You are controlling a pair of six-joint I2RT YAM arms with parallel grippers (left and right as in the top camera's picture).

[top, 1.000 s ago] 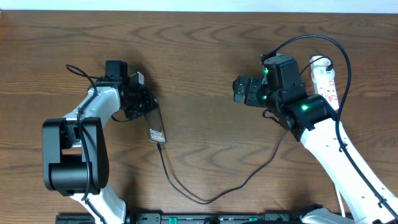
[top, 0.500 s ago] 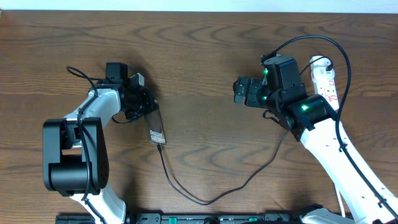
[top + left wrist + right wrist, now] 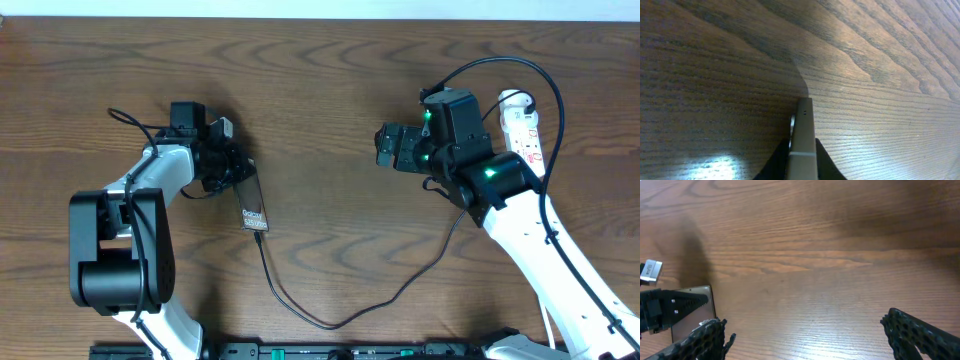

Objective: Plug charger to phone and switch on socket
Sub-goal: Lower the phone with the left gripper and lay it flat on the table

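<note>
The upright phone's far end (image 3: 805, 105) meets its shadow on the tabletop and the phone would settle flat there, so it is time for my left gripper to open now.
The phone (image 3: 254, 206), a dark slab with white lettering, lies on the wooden table in the overhead view. My left gripper (image 3: 235, 168) is shut on its far end. In the left wrist view the phone's thin edge (image 3: 803, 131) stands between my black fingers (image 3: 777, 162). The charger (image 3: 300, 312), a thin black cable, runs from the phone's near end in a loop toward the right arm. The white socket (image 3: 524, 124) lies at the far right, partly behind that arm. My right gripper (image 3: 383, 146) hovers open mid-table, its fingers (image 3: 702, 339) wide apart, pointing at bare wood, with the phone (image 3: 690, 311) off to the left.
Thicker black robot cables (image 3: 500, 65) arc over the right arm. The table's far edge (image 3: 320, 18) runs along the top of the overhead view. Bare wood lies between the two grippers.
</note>
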